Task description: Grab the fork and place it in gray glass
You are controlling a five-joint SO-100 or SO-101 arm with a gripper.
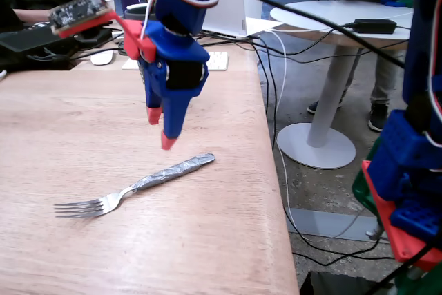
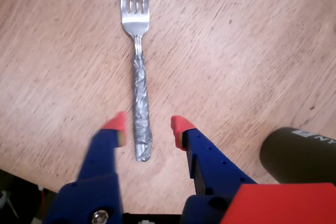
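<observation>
The fork's handle lies right below the open fingers, so the robot's gripper needs to grab the fork by its foil-wrapped handle (image 1: 175,171) next.
The fork (image 1: 138,186) lies flat on the wooden table (image 1: 62,129), tines to the left and foil-wrapped handle to the right in the fixed view. My gripper (image 1: 161,129) hangs open a little above the handle, touching nothing. In the wrist view the fork (image 2: 140,93) runs up the picture and the end of its handle lies between the red fingertips (image 2: 116,123) of my gripper (image 2: 147,124). The gray glass (image 2: 297,154) shows as a dark cylinder with white lettering at the lower right of the wrist view, right of my gripper.
The table's right edge (image 1: 271,170) drops to the floor close to the fork's handle. A white keyboard (image 1: 218,60), a mouse (image 1: 101,57) and cables lie at the back. A round white table (image 1: 338,15) stands beyond the edge.
</observation>
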